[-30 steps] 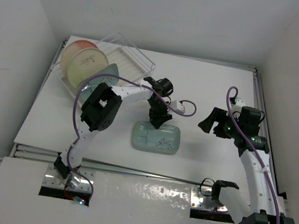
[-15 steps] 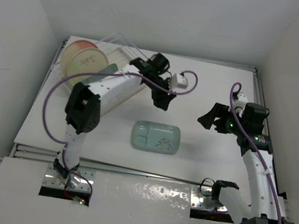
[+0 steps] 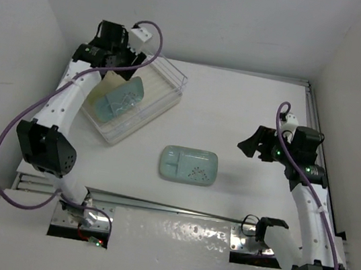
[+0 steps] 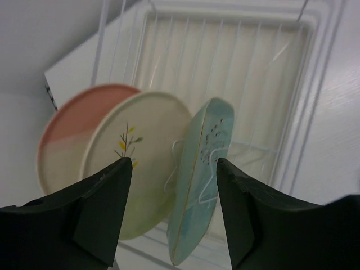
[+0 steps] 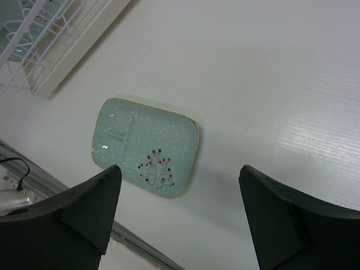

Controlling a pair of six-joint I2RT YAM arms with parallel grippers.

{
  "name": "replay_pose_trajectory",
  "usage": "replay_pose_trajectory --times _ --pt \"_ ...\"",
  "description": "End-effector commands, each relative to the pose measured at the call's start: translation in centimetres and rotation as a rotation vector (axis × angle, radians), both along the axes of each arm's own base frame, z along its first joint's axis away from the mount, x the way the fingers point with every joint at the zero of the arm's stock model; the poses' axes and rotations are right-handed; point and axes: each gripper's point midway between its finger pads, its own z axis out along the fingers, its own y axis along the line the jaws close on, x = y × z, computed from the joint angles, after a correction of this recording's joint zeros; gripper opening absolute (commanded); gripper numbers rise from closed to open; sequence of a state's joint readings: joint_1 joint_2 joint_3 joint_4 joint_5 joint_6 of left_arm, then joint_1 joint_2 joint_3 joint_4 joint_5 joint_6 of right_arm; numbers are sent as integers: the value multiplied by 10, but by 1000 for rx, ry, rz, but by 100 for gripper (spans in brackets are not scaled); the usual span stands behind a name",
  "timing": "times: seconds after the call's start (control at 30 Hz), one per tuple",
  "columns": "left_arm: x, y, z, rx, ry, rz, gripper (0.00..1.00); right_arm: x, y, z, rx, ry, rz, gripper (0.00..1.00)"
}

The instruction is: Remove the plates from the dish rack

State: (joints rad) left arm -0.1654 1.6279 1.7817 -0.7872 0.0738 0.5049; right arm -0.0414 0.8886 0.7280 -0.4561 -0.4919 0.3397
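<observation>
The upright teal plate needs its bottom free to rest on the other teal plate, so the robot's left gripper needs to grip it by its top edge next.
The white wire dish rack stands at the back left. In the left wrist view two round plates, a salmon-pink one and a cream one with a sprig, stand on edge in the rack beside an upright teal plate. My left gripper hovers above them, open and empty, its jaws either side of the teal plate's top edge without touching. A second teal plate lies flat mid-table, also in the right wrist view. My right gripper is open and empty, to its right.
White walls close in on the left, back and right. The left wall is close beside the rack. A metal rail runs along the table's near edge. The rack's corner shows in the right wrist view.
My left arm has swung from the flat teal plate at mid-table back and left to above the rack, empty. The right arm has barely moved.
</observation>
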Motion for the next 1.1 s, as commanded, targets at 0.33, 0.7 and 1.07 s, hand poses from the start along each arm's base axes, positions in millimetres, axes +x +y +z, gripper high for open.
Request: replay_pose_trajectory --times 0.33,0.7,1.07 --pt "4 59 -104 226 195 226 44 -4 4 -8 -9 1 40 84" --pt "-1 63 -111 169 203 235 0 -14 0 -5 -27 -6 17 84" --pt "-2 38 -10 136 -70 41 0 -17 0 0 -17 -19 2 82"
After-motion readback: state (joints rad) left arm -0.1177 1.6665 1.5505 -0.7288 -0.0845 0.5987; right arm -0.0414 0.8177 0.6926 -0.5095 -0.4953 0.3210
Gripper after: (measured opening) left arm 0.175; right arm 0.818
